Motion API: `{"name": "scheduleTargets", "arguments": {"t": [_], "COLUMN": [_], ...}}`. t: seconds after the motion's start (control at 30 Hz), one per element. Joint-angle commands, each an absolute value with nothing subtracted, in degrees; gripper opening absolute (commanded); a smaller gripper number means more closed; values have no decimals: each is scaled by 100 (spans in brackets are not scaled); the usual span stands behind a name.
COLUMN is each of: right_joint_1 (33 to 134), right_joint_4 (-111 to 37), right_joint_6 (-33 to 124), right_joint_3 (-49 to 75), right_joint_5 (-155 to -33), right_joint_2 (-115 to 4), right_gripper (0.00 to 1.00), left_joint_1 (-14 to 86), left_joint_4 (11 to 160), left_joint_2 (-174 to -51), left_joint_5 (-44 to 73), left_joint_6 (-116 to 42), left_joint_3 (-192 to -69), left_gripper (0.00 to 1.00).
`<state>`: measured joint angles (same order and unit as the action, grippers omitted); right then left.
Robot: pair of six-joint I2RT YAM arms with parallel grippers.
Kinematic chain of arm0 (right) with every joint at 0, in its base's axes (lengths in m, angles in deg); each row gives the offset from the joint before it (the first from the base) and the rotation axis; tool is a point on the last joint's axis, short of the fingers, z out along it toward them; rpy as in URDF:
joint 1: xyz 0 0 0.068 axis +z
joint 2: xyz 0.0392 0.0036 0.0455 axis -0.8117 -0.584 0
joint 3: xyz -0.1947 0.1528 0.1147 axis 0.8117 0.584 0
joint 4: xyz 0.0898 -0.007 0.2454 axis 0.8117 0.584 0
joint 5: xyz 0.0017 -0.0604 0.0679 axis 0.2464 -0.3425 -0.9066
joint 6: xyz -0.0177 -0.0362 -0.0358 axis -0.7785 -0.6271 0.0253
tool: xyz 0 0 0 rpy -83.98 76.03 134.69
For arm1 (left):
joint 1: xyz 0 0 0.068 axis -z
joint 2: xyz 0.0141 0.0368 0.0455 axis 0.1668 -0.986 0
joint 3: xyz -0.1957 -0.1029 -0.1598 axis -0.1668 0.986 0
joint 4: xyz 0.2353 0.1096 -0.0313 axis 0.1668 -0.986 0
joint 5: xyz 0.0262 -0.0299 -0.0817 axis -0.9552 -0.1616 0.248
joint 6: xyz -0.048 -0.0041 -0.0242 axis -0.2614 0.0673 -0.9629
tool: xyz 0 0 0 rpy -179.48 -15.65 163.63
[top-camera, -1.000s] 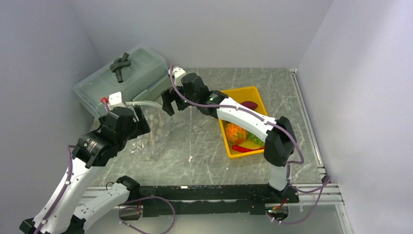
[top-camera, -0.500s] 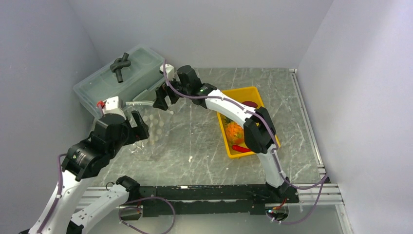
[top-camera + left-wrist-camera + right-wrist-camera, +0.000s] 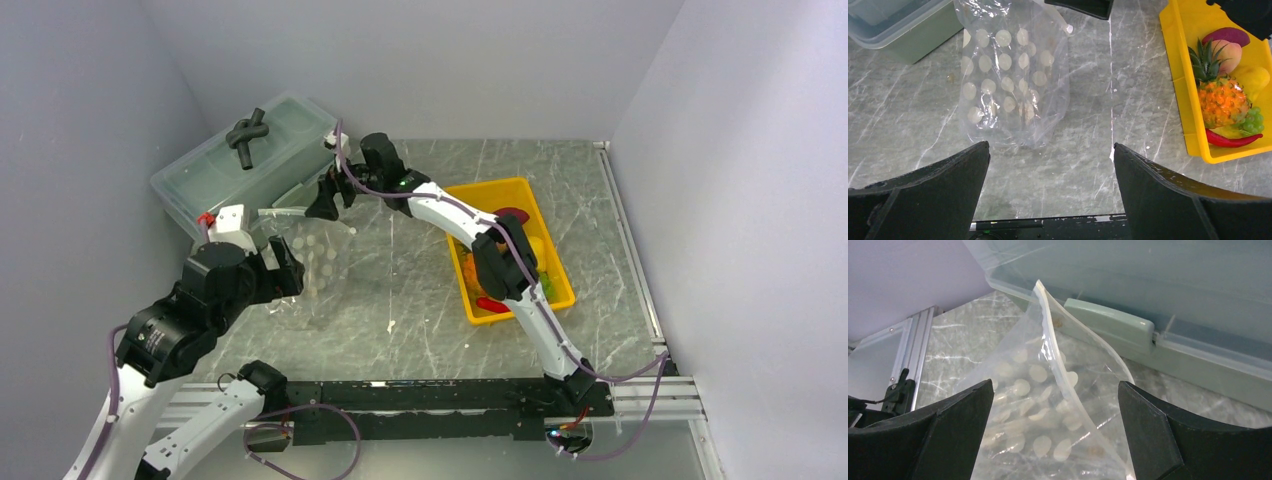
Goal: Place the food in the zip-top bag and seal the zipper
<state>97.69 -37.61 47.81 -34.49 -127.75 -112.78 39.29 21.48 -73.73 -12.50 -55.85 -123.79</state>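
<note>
In the right wrist view, my right gripper's open fingers are still above the zipper edge, so moving about 7 cm back toward my base and about 5 cm lower comes first, and it is too early to close on it.
The zip-top bag (image 3: 312, 258) lies empty on the table beside the lidded box; it also shows in the left wrist view (image 3: 1010, 85) and the right wrist view (image 3: 1038, 410). Its zipper (image 3: 1054, 360) stands up at the mouth, below the open fingers of my right gripper (image 3: 1055, 390), which hovers at the mouth (image 3: 325, 200). My left gripper (image 3: 1050, 147) is open and empty, near the bag's closed end (image 3: 283, 272). The food lies in the yellow tray (image 3: 1182, 100): pineapple (image 3: 1223, 100), peach (image 3: 1229, 50), yellow fruit (image 3: 1254, 77), grapes (image 3: 1254, 120), chili (image 3: 1228, 141), purple piece (image 3: 1230, 35).
A large translucent lidded box (image 3: 250, 160) with a dark knotted piece on its lid stands at the back left, right behind the bag's mouth (image 3: 1148, 285). The yellow tray (image 3: 500, 188) sits right of centre. Walls close in on the left, back and right.
My right gripper has reached further left to the bag's mouth by the box. My left arm has drawn back a little toward the near left. The bag has not moved.
</note>
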Motion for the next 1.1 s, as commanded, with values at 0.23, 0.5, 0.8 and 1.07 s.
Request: {"name": "scheduleTargets", "arguments": {"t": [0.23,0.5,0.8,1.07], "right_joint_1": [9745,9760,9889,9918], "right_joint_4": [-5001,-5348,-4980,-4820], "right_joint_6": [5547,5893,5407,5198], "right_joint_3": [-4306,-4146,-3722,-3545], "right_joint_5": [-13604,-13929,-14256,-14393], "right_joint_2": [-12062,-12200,-12033,-11880], "right_gripper": [99,99,95,80], "left_joint_1": [3920,3922,3922,3922], "left_joint_4": [2234,2239,2324,2254], "left_joint_2": [-7288,-7251,-7354,-7321], "left_joint_5": [-1070,-1111,-1034,-1087], "left_joint_6": [-5629,-5611,-5613,-5629], "left_joint_3": [-12397,-12392,-12365,-12403], "left_gripper": [100,100,100,100]}}
